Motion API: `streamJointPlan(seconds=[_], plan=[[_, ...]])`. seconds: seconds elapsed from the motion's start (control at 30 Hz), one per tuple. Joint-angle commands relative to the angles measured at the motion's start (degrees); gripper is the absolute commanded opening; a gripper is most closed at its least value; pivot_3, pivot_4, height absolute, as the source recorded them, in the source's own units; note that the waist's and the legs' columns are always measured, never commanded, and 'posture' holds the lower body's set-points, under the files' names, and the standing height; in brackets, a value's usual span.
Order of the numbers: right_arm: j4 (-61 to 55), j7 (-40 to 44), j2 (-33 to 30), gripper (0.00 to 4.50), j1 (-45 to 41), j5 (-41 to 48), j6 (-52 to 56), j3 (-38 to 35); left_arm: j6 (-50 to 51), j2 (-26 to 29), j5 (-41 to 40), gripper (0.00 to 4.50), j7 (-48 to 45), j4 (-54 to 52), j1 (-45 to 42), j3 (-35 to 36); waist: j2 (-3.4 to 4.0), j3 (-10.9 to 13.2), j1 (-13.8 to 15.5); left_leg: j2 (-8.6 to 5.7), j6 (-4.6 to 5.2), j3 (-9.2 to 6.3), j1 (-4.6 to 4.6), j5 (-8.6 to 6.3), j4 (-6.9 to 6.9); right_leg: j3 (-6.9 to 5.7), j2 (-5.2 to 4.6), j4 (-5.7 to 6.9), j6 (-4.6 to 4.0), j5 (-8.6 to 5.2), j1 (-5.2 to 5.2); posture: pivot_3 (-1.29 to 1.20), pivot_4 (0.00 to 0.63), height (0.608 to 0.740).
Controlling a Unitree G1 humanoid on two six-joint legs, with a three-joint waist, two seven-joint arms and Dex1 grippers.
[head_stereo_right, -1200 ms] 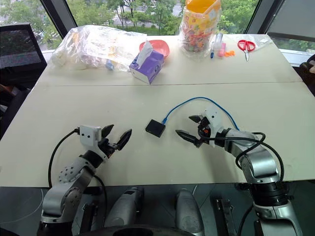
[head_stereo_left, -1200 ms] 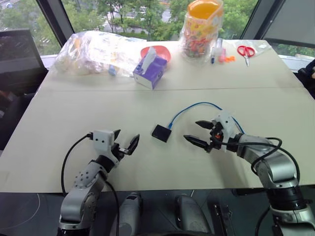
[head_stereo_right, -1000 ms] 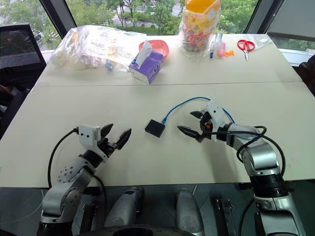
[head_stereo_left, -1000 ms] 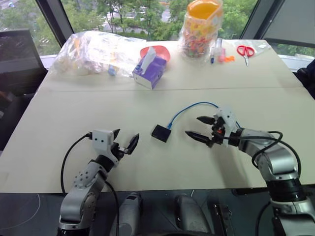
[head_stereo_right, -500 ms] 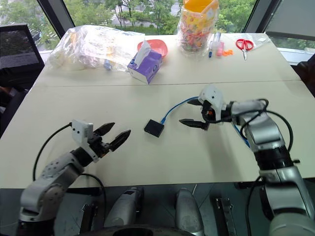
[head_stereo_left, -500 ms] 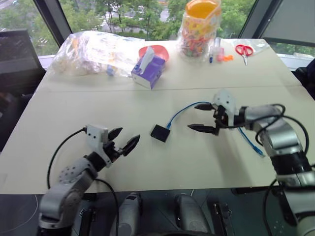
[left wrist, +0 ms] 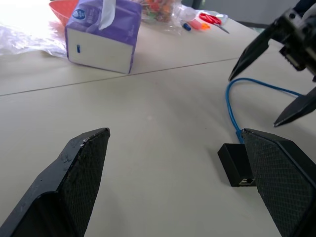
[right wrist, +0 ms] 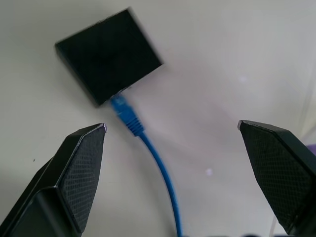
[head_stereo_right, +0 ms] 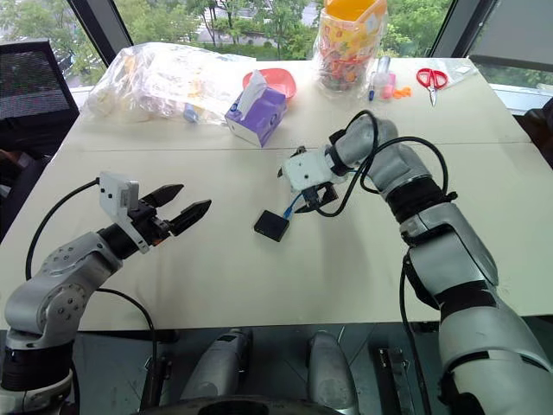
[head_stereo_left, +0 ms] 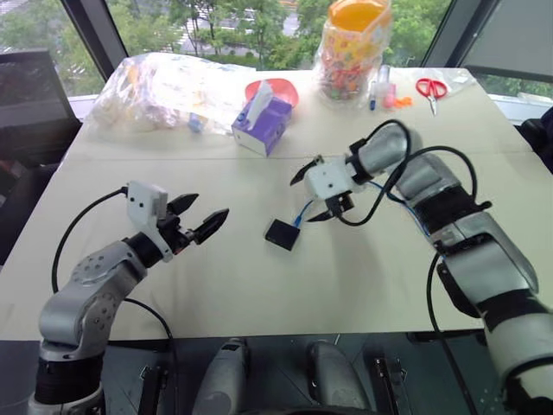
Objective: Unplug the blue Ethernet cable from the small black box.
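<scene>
My left gripper should grab the box by its end (head_stereo_left: 277, 240) opposite the plug next, because the blue plug (head_stereo_left: 298, 221) and my right gripper's fingers crowd one end of the box.
The small black box (head_stereo_left: 282, 234) lies flat on the pale table, and the blue Ethernet cable (right wrist: 148, 148) is plugged into its side. From the plug the cable (head_stereo_left: 301, 210) runs back under my right arm. My right gripper (head_stereo_left: 304, 197) hangs open above the cable just behind the box, pointing down, one finger on each side of the cord and touching nothing. My left gripper (head_stereo_left: 210, 207) is open and empty, held level to the left of the box and pointing toward it. Its wrist view takes in the box (left wrist: 237, 165) and the right gripper's fingers (left wrist: 252, 52).
A purple tissue box (head_stereo_left: 263, 121), a red bowl (head_stereo_left: 278, 89) and a clear plastic bag (head_stereo_left: 164, 85) stand at the back of the table. Farther right are a jar of colourful sweets (head_stereo_left: 354, 47), markers (head_stereo_left: 380, 91) and red scissors (head_stereo_left: 430, 89).
My right arm has swung up and left, and its wrist has rolled so the gripper points down over the cable by the box. My left gripper has risen and shifted left. Both stay open.
</scene>
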Motion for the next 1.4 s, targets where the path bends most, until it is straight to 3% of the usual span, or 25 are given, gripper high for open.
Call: streamJointPlan(seconds=[0.03,0.3,0.4,0.53,0.63,0.8,0.87,0.93,1.13,1.23,1.4], plan=[[5.2,-1.9,2.4,4.50,-3.5,-4.1,-6.0,1.6,-1.6,0.3,0.3,4.45,0.3,-1.0,-0.3,1.7,0.00,0.0,0.0,0.00,-0.01,0.00,0.01,0.00,0.00,0.00,0.01,0.02,0.00,0.00,0.00,0.00,0.150,0.726],[19.2,-3.4,10.2,4.50,-9.4,-9.5,-10.0,3.5,-0.7,-0.1,-1.5,4.45,2.0,-3.7,1.3,3.4,0.02,0.0,-1.3,0.01,-0.09,-0.07,0.05,0.05,-0.04,0.02,0.05,0.16,0.00,0.01,-0.05,0.00,0.150,0.726],[23.2,-2.9,12.3,3.58,-10.7,-11.6,-10.4,4.2,-1.0,-0.2,-1.2,4.50,2.5,-4.1,1.7,3.7,0.02,0.0,-1.4,0.01,-0.09,-0.07,0.11,0.05,-0.05,0.02,0.07,0.21,0.00,0.00,-0.03,0.00,0.150,0.726],[26.7,2.9,14.6,1.55,-11.5,-11.6,-6.8,3.4,-1.3,-0.2,-1.3,4.50,3.0,-4.4,1.5,4.2,0.01,0.0,-1.4,0.02,-0.10,-0.07,0.28,0.06,-0.05,0.05,0.09,0.34,-0.01,0.00,0.05,0.00,0.150,0.726],[28.0,1.4,15.0,0.07,-12.0,-14.1,-6.1,4.5,-1.5,0.0,-1.2,4.50,3.1,-4.2,1.3,4.6,0.01,0.0,-1.6,0.02,-0.11,-0.07,0.45,0.06,-0.05,0.09,0.10,0.58,-0.03,-0.02,0.08,0.00,0.150,0.726],[28.4,0.8,15.1,0.07,-12.2,-14.2,-6.1,3.3,-1.6,0.0,-1.2,4.50,3.1,-4.0,1.2,4.7,0.01,0.0,-1.5,0.04,-0.15,-0.08,0.71,0.09,-0.05,0.14,0.13,0.99,-0.22,-0.15,0.12,0.00,0.150,0.726],[23.8,-15.0,12.5,0.07,-11.9,-13.2,-12.0,-0.6,-1.2,-0.6,-2.1,4.50,3.4,-3.3,0.1,5.0,0.00,0.0,-1.5,0.04,-0.18,-0.08,0.75,0.11,-0.04,0.16,0.14,1.00,-0.24,-0.15,0.16,0.00,0.150,0.726],[19.9,-23.9,10.9,0.07,-10.4,-10.5,-15.2,-5.0,-0.3,-1.0,-3.3,4.50,3.9,-2.7,-1.3,5.1,-0.03,0.1,-1.3,0.03,-0.23,-0.08,0.71,0.14,-0.03,0.19,0.13,1.00,-0.26,-0.15,0.13,0.00,0.150,0.726],[-2.7,-50.9,4.7,0.07,6.7,-14.2,-18.3,-13.8,6.4,-0.5,-10.3,4.50,1.2,-0.6,-7.1,2.3,-0.22,0.0,-0.8,0.01,-0.23,-0.08,0.63,0.15,-0.06,0.22,0.10,0.89,-0.18,-0.20,0.17,0.00,0.150,0.726],[-15.4,-56.5,3.3,0.07,15.8,-17.5,-16.8,-15.1,7.8,0.2,-11.7,4.50,-0.8,1.5,-8.9,1.7,-0.19,0.0,-1.3,-0.02,-0.21,-0.05,0.52,0.14,-0.09,0.25,0.07,0.91,-0.09,-0.21,0.07,0.00,0.150,0.726],[-28.3,-58.8,3.0,0.07,24.3,-21.4,-11.4,-15.0,8.6,1.3,-11.7,4.50,-4.4,5.0,-12.5,-0.1,-0.16,0.1,-1.5,0.03,-0.20,-0.05,0.53,0.15,-0.07,0.25,0.13,1.01,-0.11,-0.21,-0.06,0.00,0.150,0.726]])
